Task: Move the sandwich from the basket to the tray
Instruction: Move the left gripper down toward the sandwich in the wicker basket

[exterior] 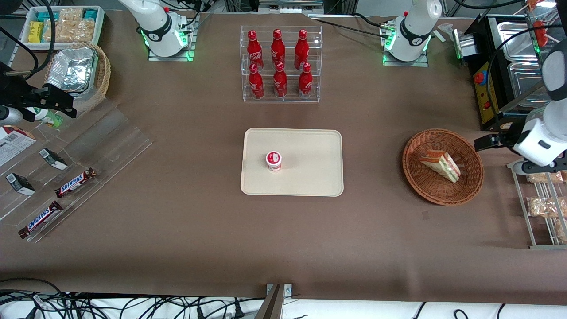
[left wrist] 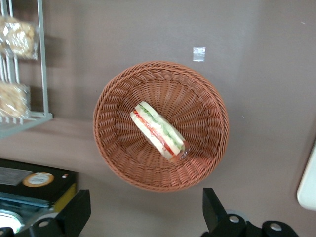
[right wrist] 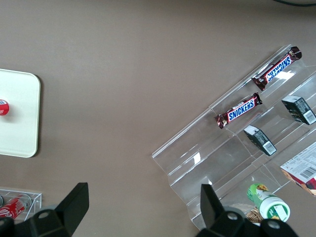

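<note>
My left gripper grabs the sandwich's flat, facing bread slices next, since the sandwich lies with its layered cut side up and tapers at its tips.
The sandwich, a wrapped wedge with red and green layers, lies on its side in the reddish-brown wicker basket. My left gripper hangs above the table just outside the basket's rim, toward the working arm's end. It is open wide, with nothing between its fingers. The cream tray lies at the table's middle, toward the parked arm's end from the basket, with a small white cup with a red lid standing on it.
A clear rack of red bottles stands farther from the front camera than the tray. A wire rack of bagged snacks and a black appliance flank the basket. An acrylic stand with Snickers bars lies toward the parked arm's end.
</note>
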Robot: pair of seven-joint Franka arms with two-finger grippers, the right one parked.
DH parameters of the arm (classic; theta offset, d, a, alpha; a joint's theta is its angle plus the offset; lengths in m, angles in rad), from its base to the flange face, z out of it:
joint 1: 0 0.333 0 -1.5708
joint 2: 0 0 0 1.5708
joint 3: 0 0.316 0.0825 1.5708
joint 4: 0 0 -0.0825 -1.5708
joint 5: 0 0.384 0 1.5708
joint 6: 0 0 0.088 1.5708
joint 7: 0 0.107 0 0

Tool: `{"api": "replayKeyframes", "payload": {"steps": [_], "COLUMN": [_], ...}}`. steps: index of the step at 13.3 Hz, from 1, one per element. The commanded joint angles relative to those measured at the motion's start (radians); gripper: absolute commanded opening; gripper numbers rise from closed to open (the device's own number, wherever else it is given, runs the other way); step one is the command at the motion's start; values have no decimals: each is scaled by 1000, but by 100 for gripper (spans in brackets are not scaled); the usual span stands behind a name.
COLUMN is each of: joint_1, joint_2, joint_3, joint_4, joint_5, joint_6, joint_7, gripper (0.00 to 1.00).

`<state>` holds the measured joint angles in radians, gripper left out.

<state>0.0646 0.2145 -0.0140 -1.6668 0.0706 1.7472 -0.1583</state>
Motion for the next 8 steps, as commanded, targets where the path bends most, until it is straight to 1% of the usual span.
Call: {"api": "replayKeyframes", "payload": {"steps": [1,4,8], "joint_1": [-3,-3,-3], "joint_2": [-37,-43,-56], "joint_3": [-7,-11,-11], "joint_4": [-129,-223,-371], "joint_5": [6,6,6], "joint_6": [113,231,417], "joint_7": [-145,-303,-461], "gripper": [100,100,100]}}
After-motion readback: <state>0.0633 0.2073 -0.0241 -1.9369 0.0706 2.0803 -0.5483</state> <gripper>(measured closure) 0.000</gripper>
